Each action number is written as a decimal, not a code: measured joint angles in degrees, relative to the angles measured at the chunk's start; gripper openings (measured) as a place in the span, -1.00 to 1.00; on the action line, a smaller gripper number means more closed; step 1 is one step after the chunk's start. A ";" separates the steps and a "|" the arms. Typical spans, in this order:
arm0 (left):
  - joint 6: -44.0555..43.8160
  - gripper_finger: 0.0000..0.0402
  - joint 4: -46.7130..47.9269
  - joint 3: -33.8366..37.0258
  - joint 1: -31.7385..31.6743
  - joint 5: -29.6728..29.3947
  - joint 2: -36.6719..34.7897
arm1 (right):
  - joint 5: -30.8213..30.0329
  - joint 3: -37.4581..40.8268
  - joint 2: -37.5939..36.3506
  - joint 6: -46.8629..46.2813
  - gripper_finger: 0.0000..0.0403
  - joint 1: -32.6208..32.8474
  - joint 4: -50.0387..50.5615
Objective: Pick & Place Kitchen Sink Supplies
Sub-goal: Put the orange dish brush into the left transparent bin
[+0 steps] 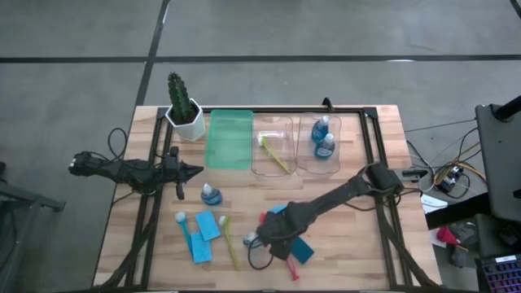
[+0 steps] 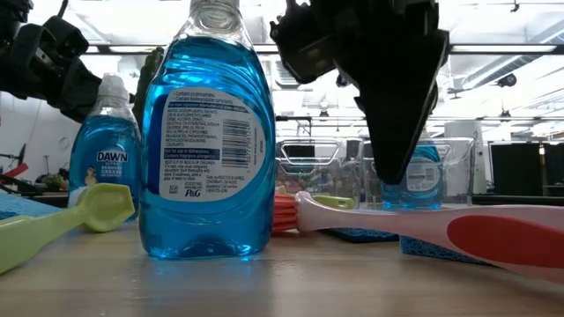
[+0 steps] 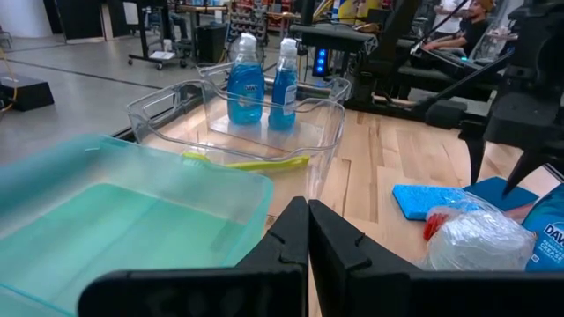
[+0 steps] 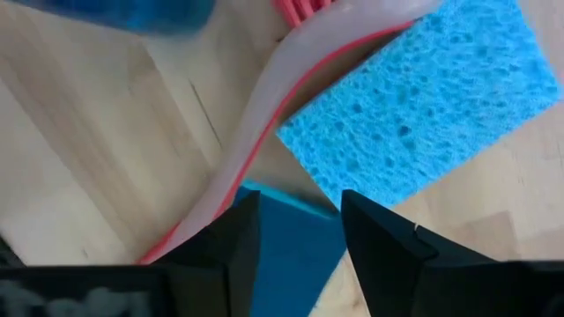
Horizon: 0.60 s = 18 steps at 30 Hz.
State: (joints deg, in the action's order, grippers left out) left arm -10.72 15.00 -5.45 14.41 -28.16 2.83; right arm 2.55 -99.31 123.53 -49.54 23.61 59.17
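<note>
The robot's right gripper next needs to grab the pink brush by its handle [image 1: 292,268], to place the brush in the clear bin [image 1: 273,146].
My right gripper [image 1: 272,241] [image 4: 296,224] is open and points down over the pink brush [image 1: 282,254] [image 4: 254,132]. In the right wrist view its fingers stand on either side of a darker teal sponge [image 4: 293,246], with a light blue sponge [image 4: 423,97] beside it. In the low view the fingertips [image 2: 398,176] hang just above the brush's handle [image 2: 423,224], which lies flat on the table. A blue-liquid bottle [image 1: 251,238] [image 2: 207,132] stands close by. My left gripper [image 1: 192,172] [image 3: 308,231] is shut and waits in the air at the table's left, near another bottle [image 1: 210,194].
Two blue sponges [image 1: 203,236], a yellow-green brush [image 1: 230,242] and a third bottle [image 1: 209,196] lie on the left near side. At the far side stand a green bin [image 1: 230,138], a clear bin [image 1: 273,145] with a brush, another [image 1: 320,145] with two bottles, and a cactus [image 1: 183,104].
</note>
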 joint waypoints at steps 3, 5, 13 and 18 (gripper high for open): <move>0.01 -0.97 0.00 0.01 -0.02 0.00 0.00 | -1.47 0.00 0.36 -1.42 -0.26 0.97 -0.10; 0.01 -0.97 0.00 0.00 -0.01 0.00 0.01 | -2.41 0.00 0.36 -2.72 -0.28 1.70 -0.30; 0.00 -0.97 0.00 0.01 0.00 -0.01 0.00 | -5.59 0.21 0.34 -5.30 -0.32 4.12 -4.58; 0.02 -0.97 0.00 0.00 -0.01 0.00 0.02 | -5.63 1.44 0.32 -7.12 -0.34 4.68 -7.16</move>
State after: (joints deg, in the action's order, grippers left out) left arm -10.70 15.00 -5.45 14.40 -28.16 2.85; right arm -3.07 -97.87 123.85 -56.66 28.29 52.01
